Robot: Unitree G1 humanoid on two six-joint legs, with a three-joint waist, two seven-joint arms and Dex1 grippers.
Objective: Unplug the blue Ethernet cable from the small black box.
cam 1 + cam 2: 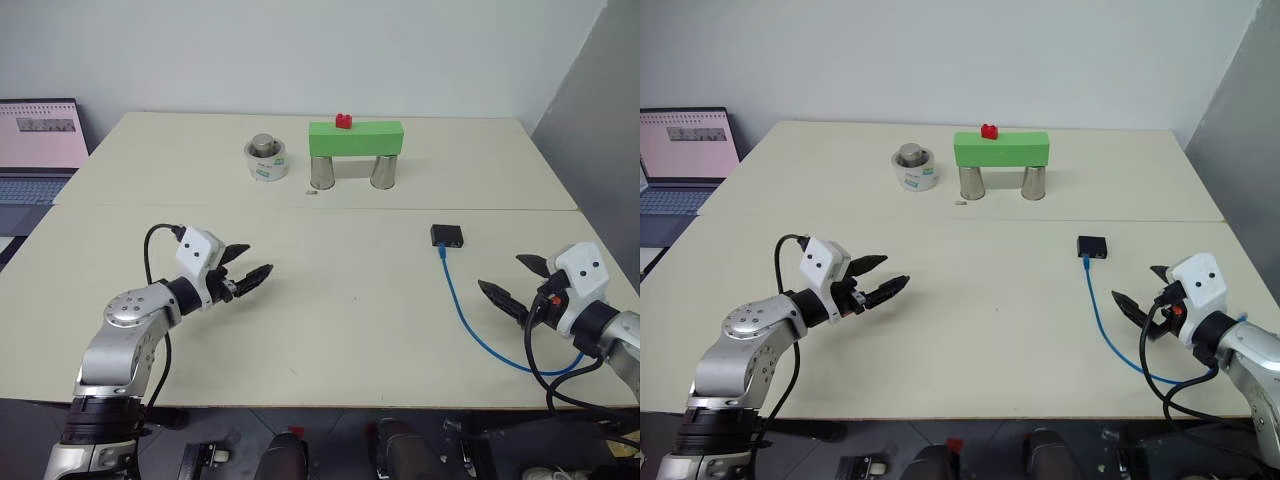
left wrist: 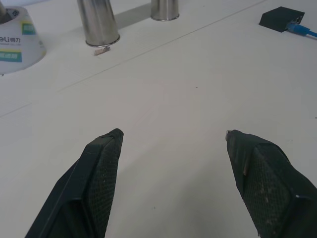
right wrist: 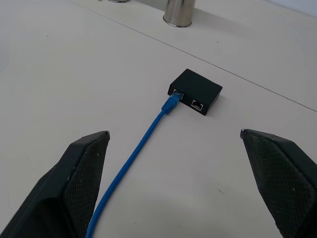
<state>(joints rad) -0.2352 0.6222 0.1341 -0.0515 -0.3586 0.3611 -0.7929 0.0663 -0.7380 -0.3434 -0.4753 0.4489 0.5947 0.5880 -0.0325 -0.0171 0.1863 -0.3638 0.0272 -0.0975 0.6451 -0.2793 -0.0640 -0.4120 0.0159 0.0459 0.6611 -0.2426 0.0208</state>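
The right gripper grabs the cable by its blue connector (image 1: 441, 251) next, since the cord (image 1: 462, 318) trails slack across the table behind its stiff plug.
The small black box (image 1: 447, 236) lies on the right half of the cream table, with two ports on its near side. The blue Ethernet cable (image 1: 466, 317) is plugged into one port by its blue connector (image 3: 172, 102) and curves back toward the table's near right edge. My right gripper (image 1: 513, 283) hovers open at the near right, pointing toward the box from a short distance, with the cable running between its fingers (image 3: 79, 173) in the right wrist view. My left gripper (image 1: 249, 265) is open and empty over the table's left half, far from the box.
At the back stand a green block (image 1: 356, 138) bridging two steel cups (image 1: 322, 172), with a small red piece (image 1: 343, 121) on top. A white tape roll (image 1: 266, 158) holding a metal weight sits beside them. A laptop (image 1: 38, 140) is off the table's left.
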